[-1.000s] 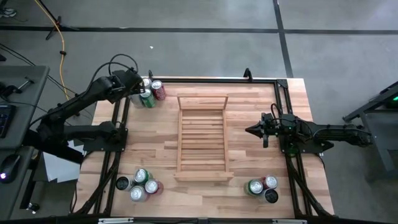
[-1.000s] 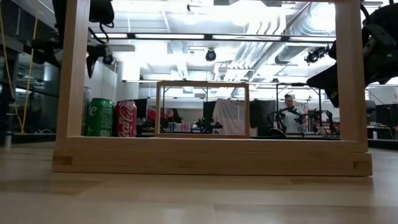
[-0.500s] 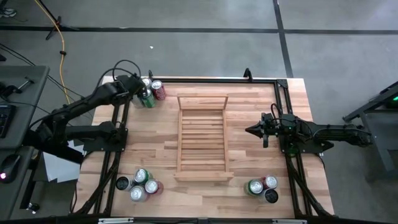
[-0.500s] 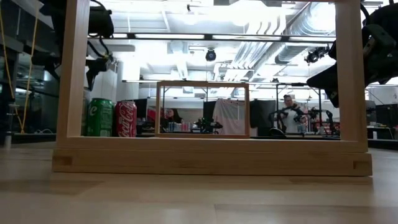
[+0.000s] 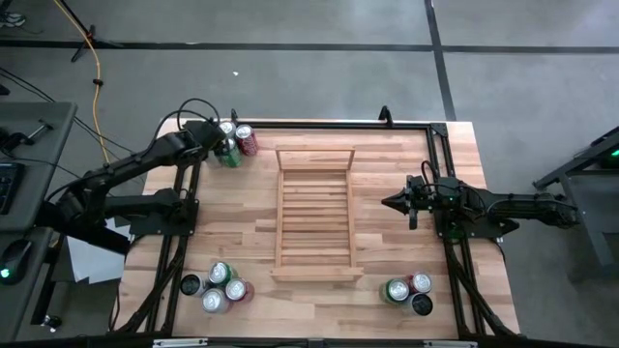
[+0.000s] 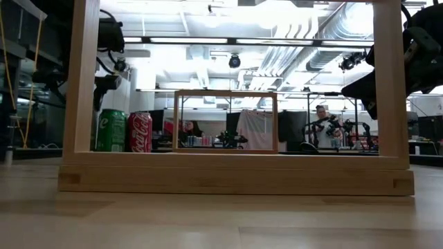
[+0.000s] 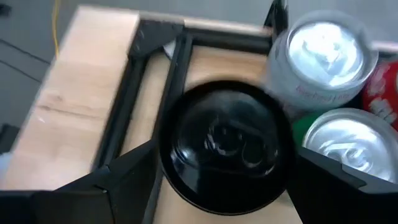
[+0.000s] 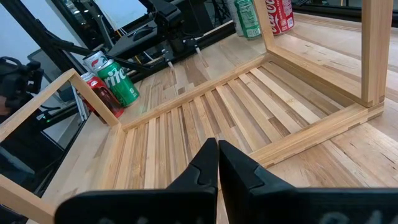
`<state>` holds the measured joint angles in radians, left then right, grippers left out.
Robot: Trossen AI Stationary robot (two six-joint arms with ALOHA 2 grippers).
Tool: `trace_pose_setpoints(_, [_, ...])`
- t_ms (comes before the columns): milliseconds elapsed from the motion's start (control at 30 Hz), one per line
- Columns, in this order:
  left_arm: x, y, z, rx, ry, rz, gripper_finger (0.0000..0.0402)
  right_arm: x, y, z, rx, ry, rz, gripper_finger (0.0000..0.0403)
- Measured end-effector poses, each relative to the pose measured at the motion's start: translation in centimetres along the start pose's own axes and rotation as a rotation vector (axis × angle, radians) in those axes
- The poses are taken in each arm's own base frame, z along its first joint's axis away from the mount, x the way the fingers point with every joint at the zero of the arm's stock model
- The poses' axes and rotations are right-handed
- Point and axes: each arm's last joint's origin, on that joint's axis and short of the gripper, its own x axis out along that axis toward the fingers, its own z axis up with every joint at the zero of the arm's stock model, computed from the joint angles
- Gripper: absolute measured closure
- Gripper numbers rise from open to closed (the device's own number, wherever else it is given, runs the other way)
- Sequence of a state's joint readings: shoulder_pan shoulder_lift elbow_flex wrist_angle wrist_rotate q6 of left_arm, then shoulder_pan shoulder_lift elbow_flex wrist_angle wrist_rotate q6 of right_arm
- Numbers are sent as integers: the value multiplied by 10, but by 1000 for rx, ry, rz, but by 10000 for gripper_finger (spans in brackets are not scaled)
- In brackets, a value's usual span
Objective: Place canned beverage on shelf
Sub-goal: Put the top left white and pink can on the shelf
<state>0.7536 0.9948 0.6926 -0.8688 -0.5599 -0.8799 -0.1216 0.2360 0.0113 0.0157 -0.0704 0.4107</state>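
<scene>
The black-topped can's rim (image 7: 227,146) fills the gap between my fingers in the left wrist view, but they are still open, so my left gripper should close on the can next and only then carry it toward the shelf.
Several cans stand upright on the table's far left corner: a silver one (image 7: 326,56), a green one (image 5: 230,156) and a red one (image 5: 248,141). My left gripper (image 7: 224,160) is open around a black-topped can beside them, slanting down. Its fingers (image 7: 127,177) are still open, with the black-topped can between them. The light-wood slatted shelf (image 5: 314,213) lies in the middle of the table with nothing on it. My right gripper (image 5: 398,203) is shut and waits level just off the shelf's right rail.
More cans stand in a group at the near left (image 5: 221,285) and another at the near right (image 5: 408,290). Black frame bars (image 5: 184,193) run along both sides of the table. Bare wood lies between the shelf and the can groups.
My left gripper has come down around the black-topped can at the far left, staying open. The other cans and the shelf have kept their places.
</scene>
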Motion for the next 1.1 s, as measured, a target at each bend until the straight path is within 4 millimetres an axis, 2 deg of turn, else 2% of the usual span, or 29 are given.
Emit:
trace_pose_setpoints(267, [2, 1, 0, -3, -10, 17, 98, 0, 0, 0, 0, 0, 0, 402])
trace_pose_setpoints(367, [2, 2, 0, -2, -18, 24, 126, 0, 0, 0, 0, 0, 0, 402])
trace_pose_setpoints(467, [2, 2, 0, 1, -20, 23, 171, 0, 0, 0, 0, 0, 0, 402])
trace_pose_setpoints(633, [-8, 5, 4, 55, -19, -27, 174, 0, 0, 0, 0, 0, 0, 402])
trace_pose_setpoints(833, [-48, 17, 26, 51, -95, -116, 174, 0, 0, 0, 0, 0, 0, 402])
trace_pose_setpoints(1100, [-139, 49, 70, 32, -312, -346, 174, 0, 0, 0, 0, 0, 0, 402])
